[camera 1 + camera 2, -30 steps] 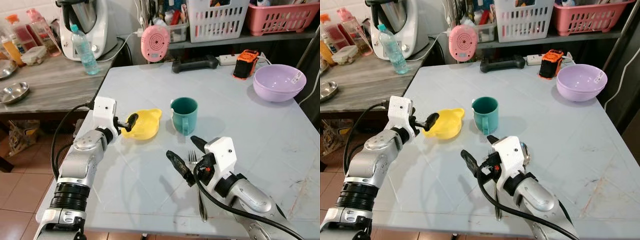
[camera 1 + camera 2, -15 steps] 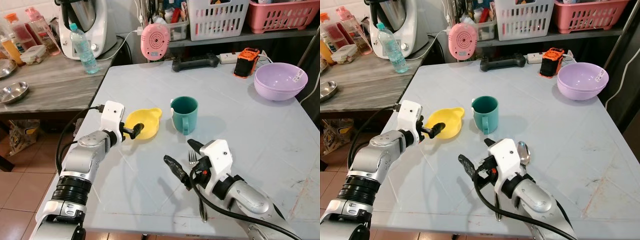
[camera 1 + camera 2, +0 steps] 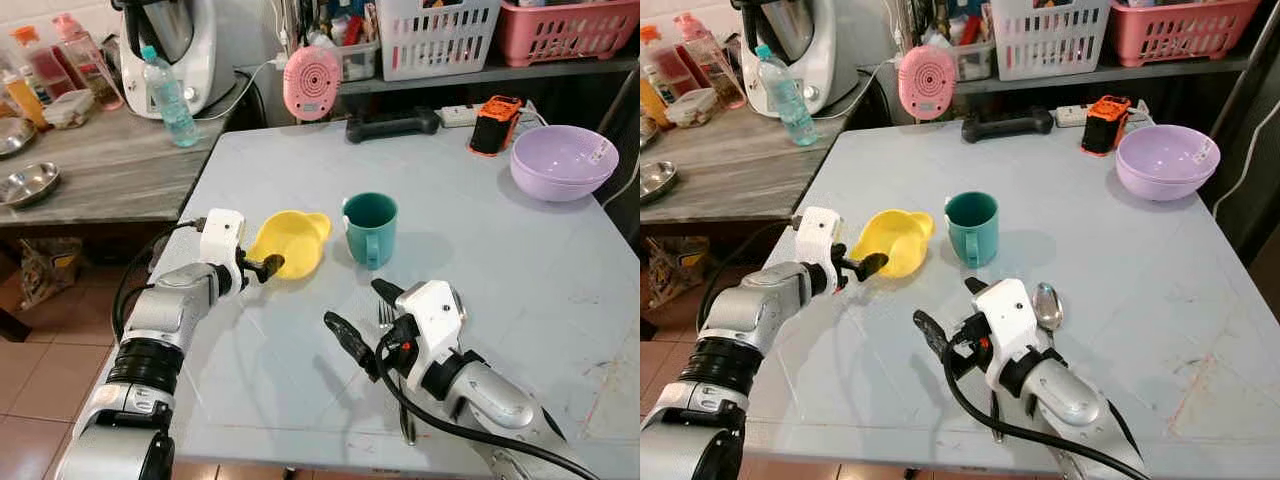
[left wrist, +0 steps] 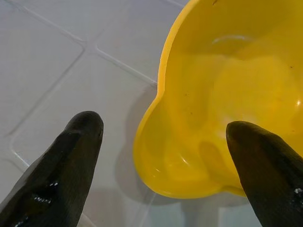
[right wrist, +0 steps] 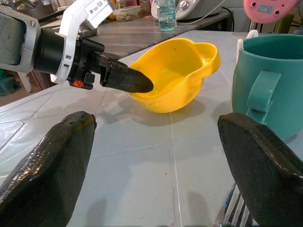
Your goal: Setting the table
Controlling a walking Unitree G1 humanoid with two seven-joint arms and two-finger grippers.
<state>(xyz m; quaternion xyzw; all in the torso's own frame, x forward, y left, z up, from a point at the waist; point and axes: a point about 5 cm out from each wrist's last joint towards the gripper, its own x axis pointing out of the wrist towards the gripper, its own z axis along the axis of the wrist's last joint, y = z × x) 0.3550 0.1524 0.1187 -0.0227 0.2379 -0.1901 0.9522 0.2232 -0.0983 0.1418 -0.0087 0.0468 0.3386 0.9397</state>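
Note:
The yellow bowl's round body is wider than my open fingers, so my left gripper needs to grab the bowl by the thin rim at its small lobe (image 4: 138, 138) next.
A yellow bowl (image 3: 292, 242) sits on the grey table (image 3: 520, 260), left of a teal mug (image 3: 370, 228). My left gripper (image 3: 266, 266) is open at the bowl's near rim. In the left wrist view, one finger (image 4: 71, 156) is over the table and the other finger (image 4: 262, 165) is by the bowl (image 4: 227, 94), with the rim between them. My right gripper (image 3: 362, 318) hovers wide open in front of the mug (image 5: 265, 80). A fork (image 3: 404, 420) lies under it, and a spoon (image 3: 1047, 304) lies beside it.
Stacked purple bowls (image 3: 563, 162) and an orange device (image 3: 497, 125) stand at the table's far right. A black handle (image 3: 392, 126) lies along the back edge, and a pink disc (image 3: 311, 83) hangs upright behind it. A side counter with a water bottle (image 3: 168, 97) and a metal dish (image 3: 30, 183) adjoins on the left.
My left gripper has lowered at the bowl's near rim. The bowl has turned slightly. My right gripper has stayed open above the fork.

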